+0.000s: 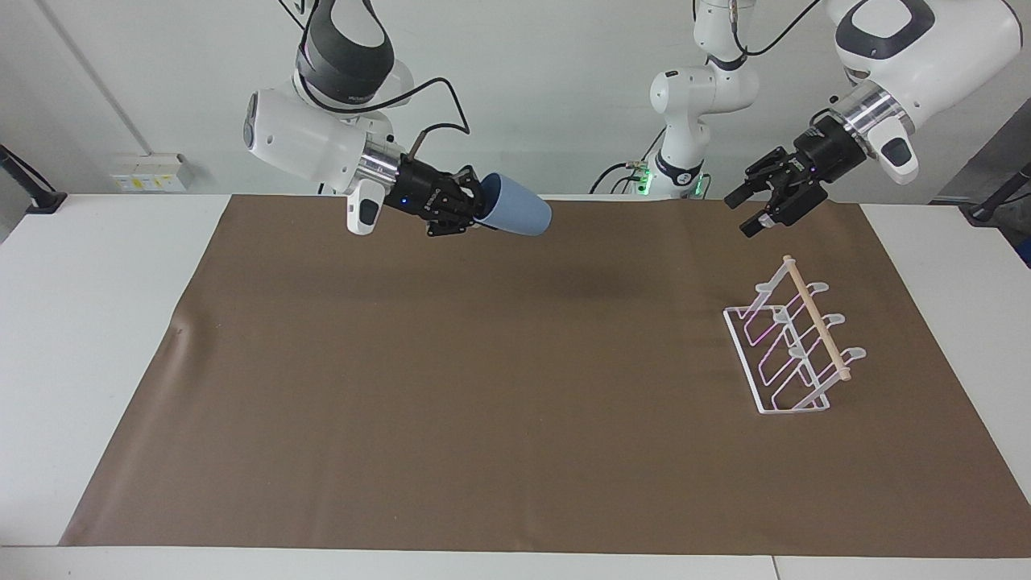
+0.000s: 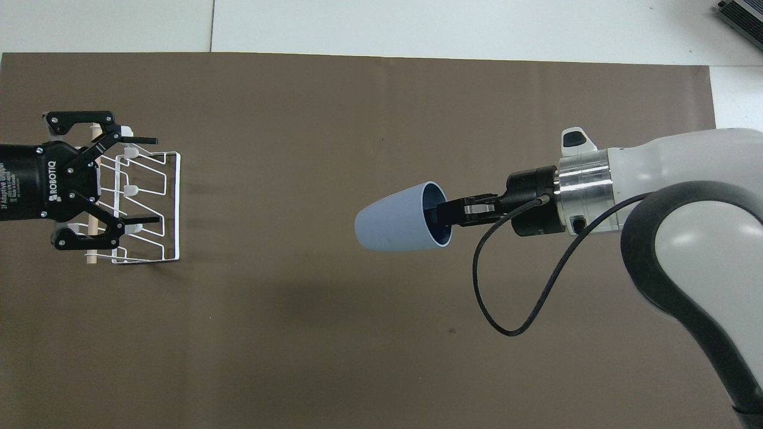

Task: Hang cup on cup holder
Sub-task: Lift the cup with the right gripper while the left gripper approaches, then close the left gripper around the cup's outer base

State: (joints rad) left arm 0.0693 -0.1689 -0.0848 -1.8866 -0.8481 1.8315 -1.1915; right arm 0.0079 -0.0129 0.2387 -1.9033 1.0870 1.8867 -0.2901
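Observation:
My left gripper grips the cup by its narrow base end (image 2: 368, 227) next. That leaves the cup's opening (image 2: 433, 197) free to slip over the holder.
The light-blue cup (image 1: 519, 216) is held on its side in the air over the brown mat, base pointing toward the left arm's end. My right gripper (image 1: 475, 211) is shut on its rim, one finger inside the mouth; it shows in the overhead view (image 2: 444, 213) with the cup (image 2: 393, 225). The white wire cup holder (image 1: 817, 317) with a wooden rod stands on the mat at the left arm's end. My left gripper (image 1: 737, 216) is open and empty, up in the air; in the overhead view (image 2: 157, 180) it lies over the holder (image 2: 178, 208).
The brown mat (image 1: 515, 419) covers most of the white table. Nothing else stands on it between the cup and the holder.

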